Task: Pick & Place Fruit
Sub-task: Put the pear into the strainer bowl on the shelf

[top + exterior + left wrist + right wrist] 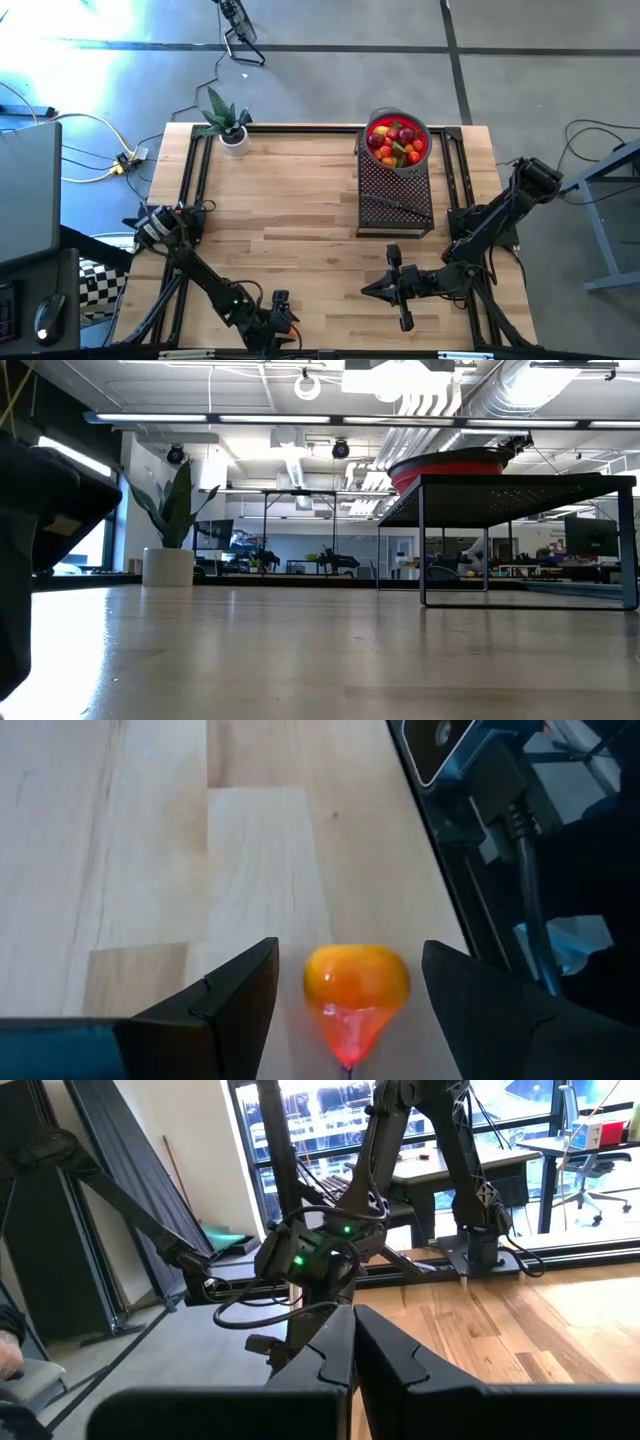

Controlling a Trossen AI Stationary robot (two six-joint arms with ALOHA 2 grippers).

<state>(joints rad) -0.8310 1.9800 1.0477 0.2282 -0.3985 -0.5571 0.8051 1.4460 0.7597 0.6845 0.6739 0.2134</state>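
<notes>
The fingers of my left gripper reach down level with the round top end [356,975], so closing now would catch the orange fruit and it is time to close.
One orange toy fruit [357,982] lies on the wooden table near its front edge. My left gripper [350,956] is open and slants down over it. Its two fingers stand on either side of the fruit, with a gap showing on each side. From above, the left gripper [283,308] is at the table's near edge, left of centre. More fruit [397,142], red, orange, yellow and green, fills a red bowl [369,134] on a black mesh rack [395,195] at the far right. My right gripper [368,290] hovers shut and level at the near right, pointing left.
A potted green plant [226,122] stands at the table's far left corner. The mesh rack [520,485] stands on thin legs with the bowl [450,468] on top. Black frame rails run along the table's left and right sides. Bare wood lies across the middle.
</notes>
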